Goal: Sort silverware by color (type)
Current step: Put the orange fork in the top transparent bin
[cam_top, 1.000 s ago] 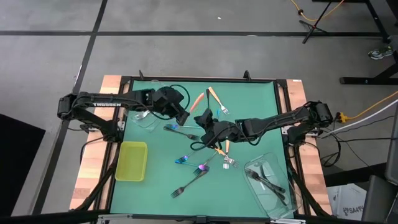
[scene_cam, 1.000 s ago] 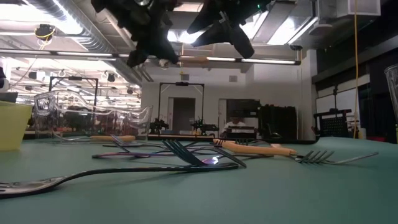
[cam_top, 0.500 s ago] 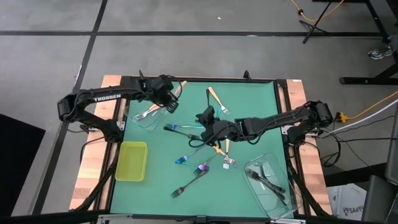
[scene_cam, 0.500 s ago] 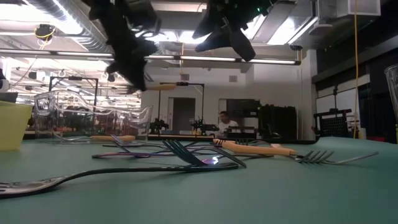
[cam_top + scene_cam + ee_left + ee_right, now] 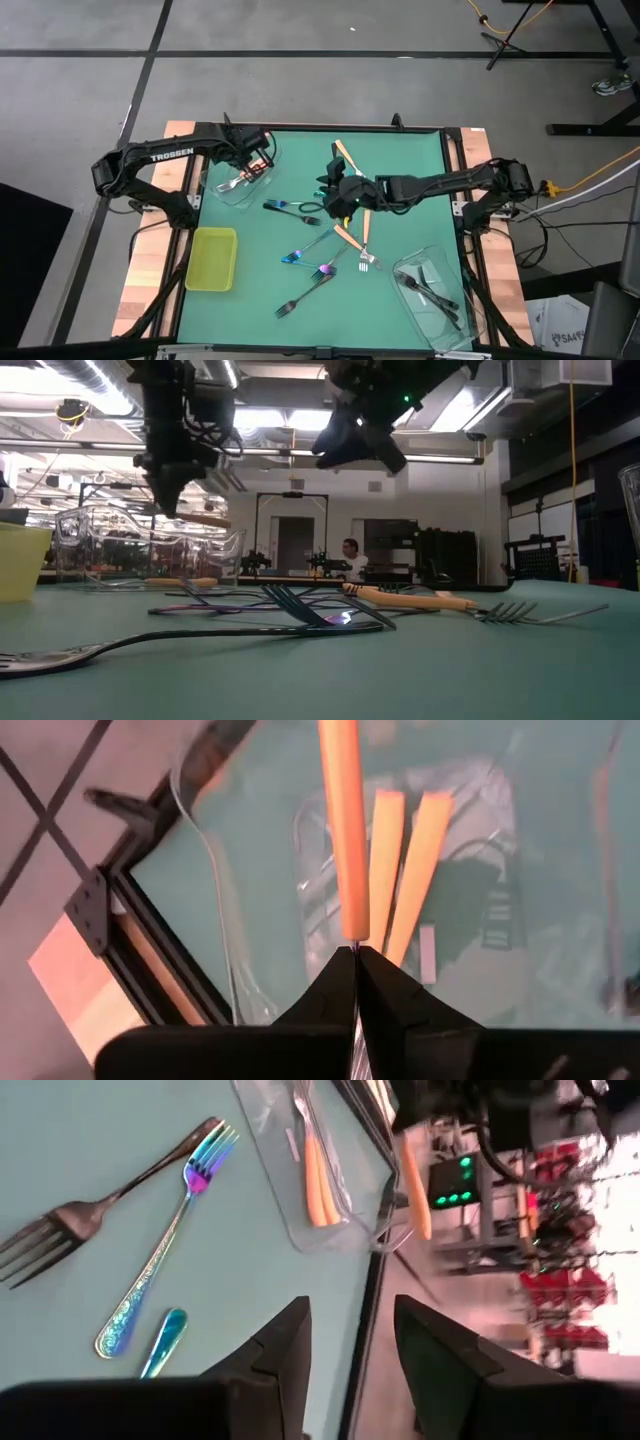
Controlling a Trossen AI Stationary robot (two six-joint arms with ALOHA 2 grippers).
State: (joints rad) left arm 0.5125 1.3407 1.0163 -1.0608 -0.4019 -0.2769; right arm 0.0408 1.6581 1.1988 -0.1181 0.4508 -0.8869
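The orange-handled fork stays held in my left gripper now until it sits lower in the clear tub; its handle (image 5: 346, 830) hangs above the orange handles there.
My left gripper (image 5: 258, 163) hangs over the clear tub (image 5: 232, 190) at the table's far left, shut on an orange-handled fork (image 5: 343, 830). Two more orange handles (image 5: 402, 870) lie in that tub. My right gripper (image 5: 335, 195) stands open above the middle of the table with nothing between its fingers. Loose on the green mat lie orange-handled forks (image 5: 347, 157), iridescent forks (image 5: 310, 246) and a dark fork (image 5: 300, 297). The right wrist view looks down on an iridescent fork (image 5: 160, 1250) and a dark fork (image 5: 60, 1230). My left gripper pinches the fork between its two fingertips at the thin metal neck (image 5: 355, 948), just behind the orange handle's end. The fingers slant steeply down from above and cross the fork. The handle points away below them, lifted clear over the tub.
A second clear tub (image 5: 432, 290) with dark forks stands at the near right corner. A yellow-green tray (image 5: 212, 258) sits at the near left. In the low view a person (image 5: 350, 555) shows in the room behind the table.
My left gripper has carried the orange-handled fork from the table's middle toward the far left, has tipped to point steeply down, and now hangs over the clear tub. My right gripper has drifted a little toward the far edge and rolled, still open.
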